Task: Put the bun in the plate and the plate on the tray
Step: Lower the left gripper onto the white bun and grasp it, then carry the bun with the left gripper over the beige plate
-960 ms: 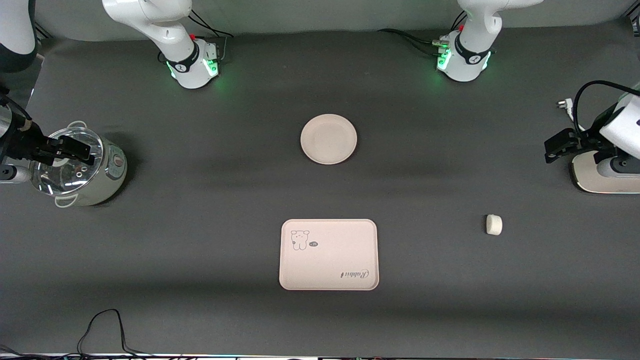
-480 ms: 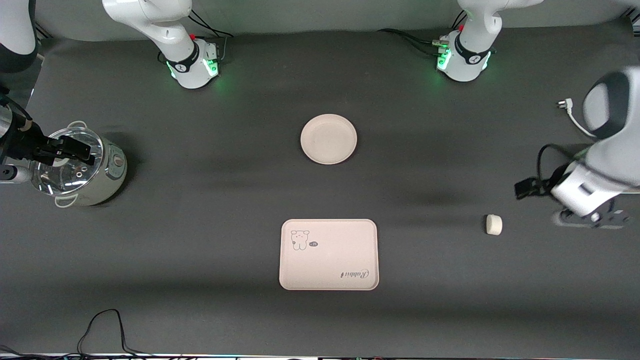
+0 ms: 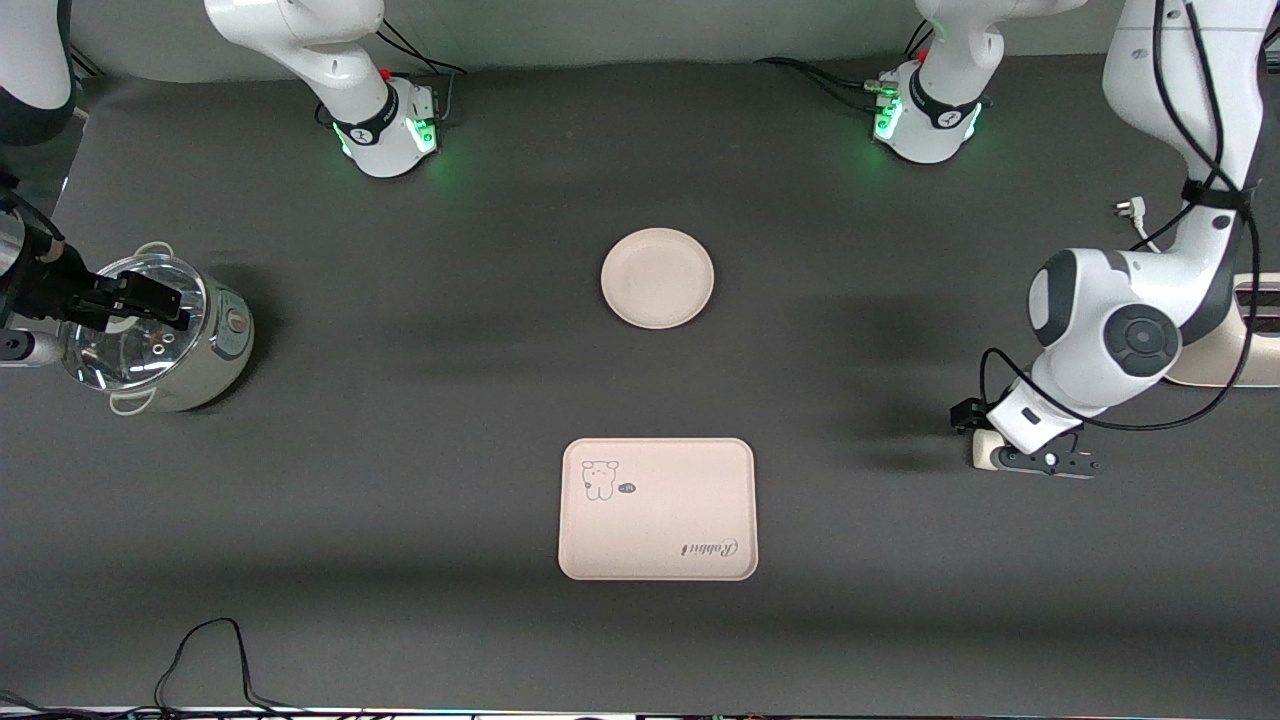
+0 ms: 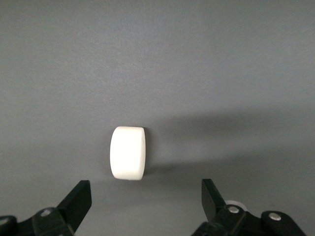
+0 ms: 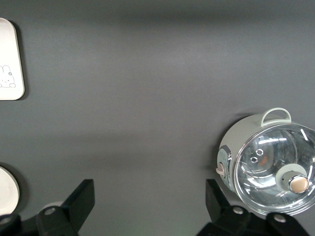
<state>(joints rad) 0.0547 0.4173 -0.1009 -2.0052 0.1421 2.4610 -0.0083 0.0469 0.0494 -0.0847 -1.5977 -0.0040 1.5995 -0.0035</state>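
Note:
My left gripper's fingers would miss, stopping short of the bun's near edge (image 4: pixel 127 174) in the left wrist view, so they should move down about 4 cm toward the bun before closing on it.
The bun (image 3: pixel 982 451) lies on the dark table toward the left arm's end, partly covered by my left gripper (image 3: pixel 1010 447), which hangs right over it. In the left wrist view the bun (image 4: pixel 128 153) lies on its side just ahead of the left gripper (image 4: pixel 145 204), which is open and empty and apart from it. The round plate (image 3: pixel 657 277) sits empty mid-table. The tray (image 3: pixel 657 508) with the bear drawing lies nearer the front camera than the plate. My right gripper (image 3: pixel 150 300) waits open over a pot; it is also open in its own view (image 5: pixel 147 201).
A pot with a glass lid (image 3: pixel 150 335) stands at the right arm's end; it also shows in the right wrist view (image 5: pixel 268 167). A cream appliance (image 3: pixel 1235 350) and a plug (image 3: pixel 1128 208) lie at the left arm's end. A black cable (image 3: pixel 210 650) runs along the front edge.
My left arm has come down toward the bun, and now covers a small part of it. The right arm, plate, tray and bun have not moved.

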